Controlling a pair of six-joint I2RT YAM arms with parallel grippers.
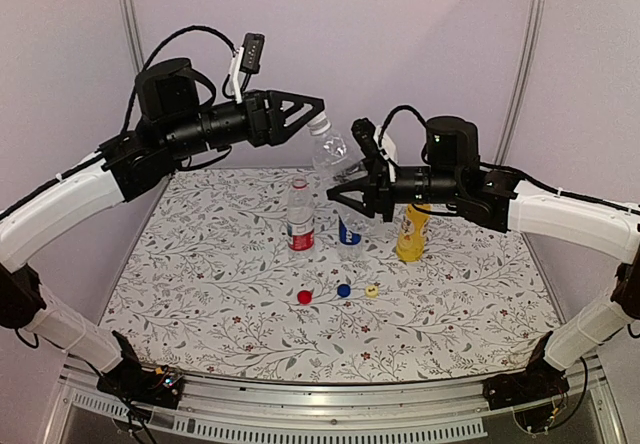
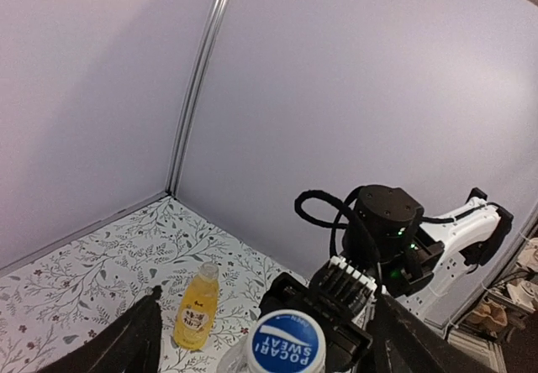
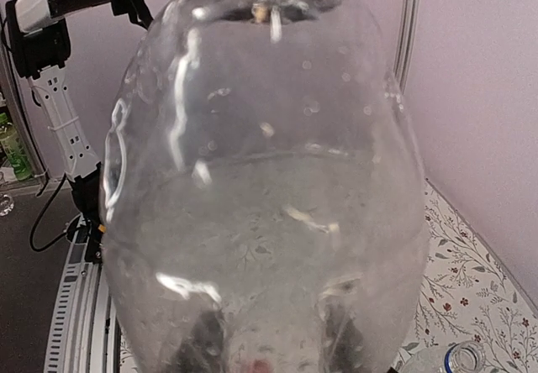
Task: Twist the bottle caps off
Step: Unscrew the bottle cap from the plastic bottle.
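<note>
The white cap needs to be unscrewed, so my left gripper should next grab its opposite sides and leave the bottle's body to my right gripper.
My right gripper is shut on the lower body of the plain clear bottle and holds it tilted in the air above the table's back. The bottle fills the right wrist view, and my fingers show dimly through it. My left gripper is open. Its fingers stand wide on either side of the bottle's cap, white with a blue top, and do not touch it. The red-white label bottle, the blue-label bottle and the yellow bottle stand uncapped on the table.
A red cap, a blue cap and a yellow cap lie on the floral tablecloth in front of the bottles. The yellow bottle also shows in the left wrist view. Purple walls close the back and sides.
</note>
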